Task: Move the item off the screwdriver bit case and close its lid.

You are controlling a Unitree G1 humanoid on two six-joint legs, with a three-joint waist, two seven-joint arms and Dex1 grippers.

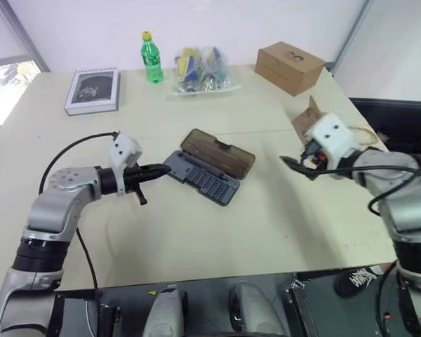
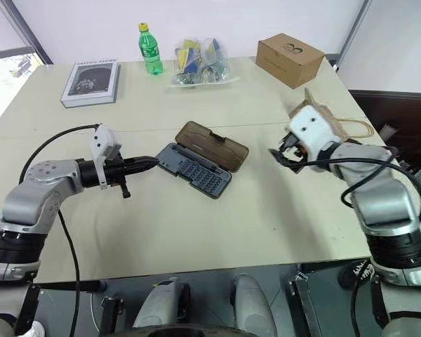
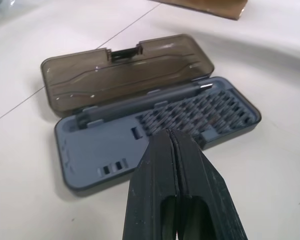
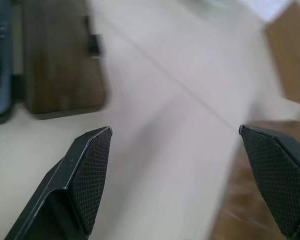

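Note:
The smoky-brown lid has a free edge, and my right gripper will reach the lid and grab it by its free edge (image 1: pixel 239 149) to turn the slanted screwdriver bit case (image 1: pixel 205 180) straight.
The screwdriver bit case (image 1: pixel 205 180) lies open mid-table, its blue-grey tray showing rows of bits and a slim screwdriver (image 3: pixel 155 95). Its smoky-brown lid (image 1: pixel 218 153) lies flat on the table behind the tray. My left gripper (image 1: pixel 164 170) is shut, with its tips at the tray's left end (image 3: pixel 100 150). My right gripper (image 1: pixel 295 166) hangs open and empty to the right of the case, its fingers (image 4: pixel 90 170) spread wide. The item, a brown paper bag (image 1: pixel 310 116) with twine handles, lies on the table behind my right hand, partly hidden by it.
Along the far edge sit a grey book (image 1: pixel 92 90), a green bottle (image 1: pixel 151 57), a clear plastic bag of small things (image 1: pixel 200 70) and a brown cardboard box (image 1: pixel 290 67). The table's right edge runs close behind the paper bag.

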